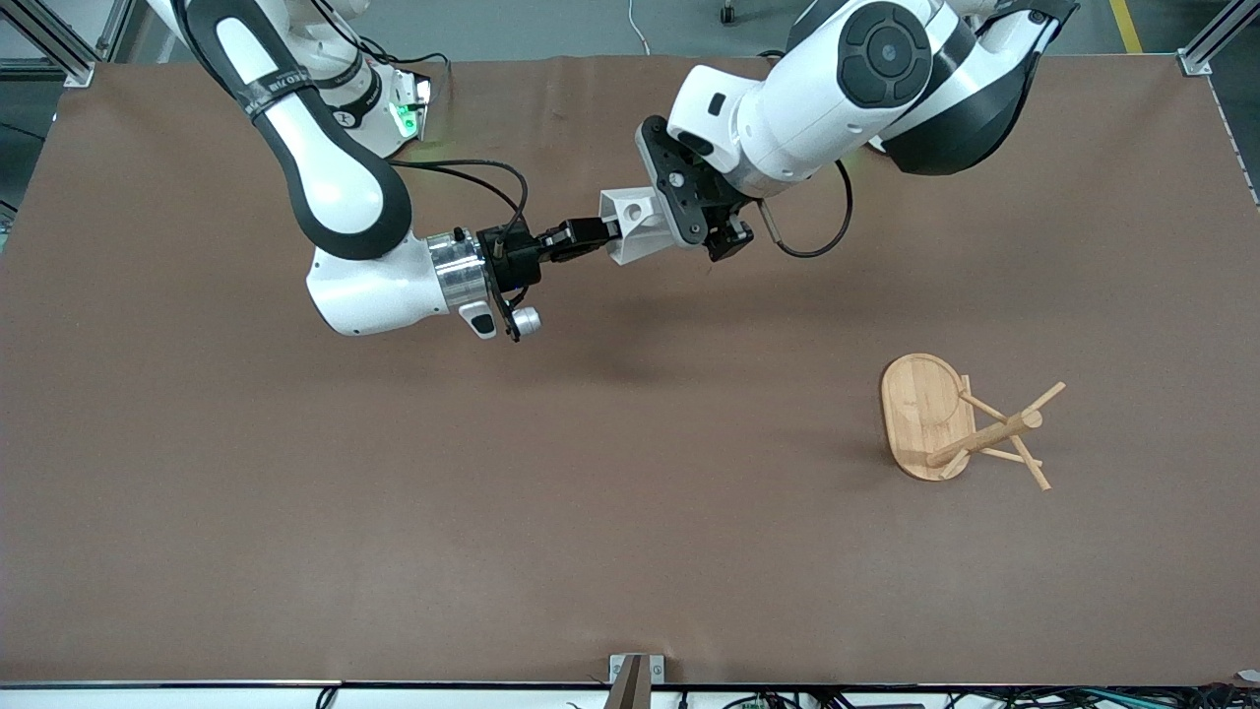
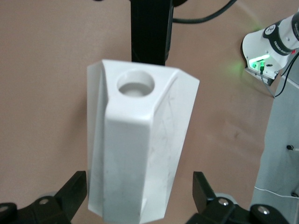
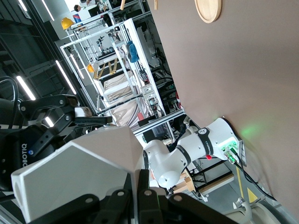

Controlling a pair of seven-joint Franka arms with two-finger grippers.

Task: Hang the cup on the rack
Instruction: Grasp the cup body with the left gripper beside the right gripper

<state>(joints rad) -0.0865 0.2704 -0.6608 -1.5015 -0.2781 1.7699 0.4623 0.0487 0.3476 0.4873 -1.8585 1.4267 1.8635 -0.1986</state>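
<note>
I should next grab the white cup with my left gripper by its faceted body (image 2: pixel 128 179). This leaves the white cup's pierced handle tab (image 2: pixel 135 85) free for the rack.
The white faceted cup (image 1: pixel 638 225) is held in the air over the table's middle, toward the robots' bases. My right gripper (image 1: pixel 602 232) is shut on its wall at one end; in the right wrist view the fingers (image 3: pixel 154 191) pinch the cup (image 3: pixel 79 172). My left gripper (image 1: pixel 667 222) is open around the cup's other end. In the left wrist view both fingers (image 2: pixel 74 191) stand apart from the cup (image 2: pixel 140 154), whose pierced handle tab faces the camera. The bamboo rack (image 1: pixel 920 409) stands upright on its base toward the left arm's end, nearer the front camera.
The rack's pegs (image 1: pixel 1024 443) stick out over the brown table (image 1: pixel 492 492). The rack's base also shows in the right wrist view (image 3: pixel 208 9). A green light (image 1: pixel 406 116) shines on the right arm's base.
</note>
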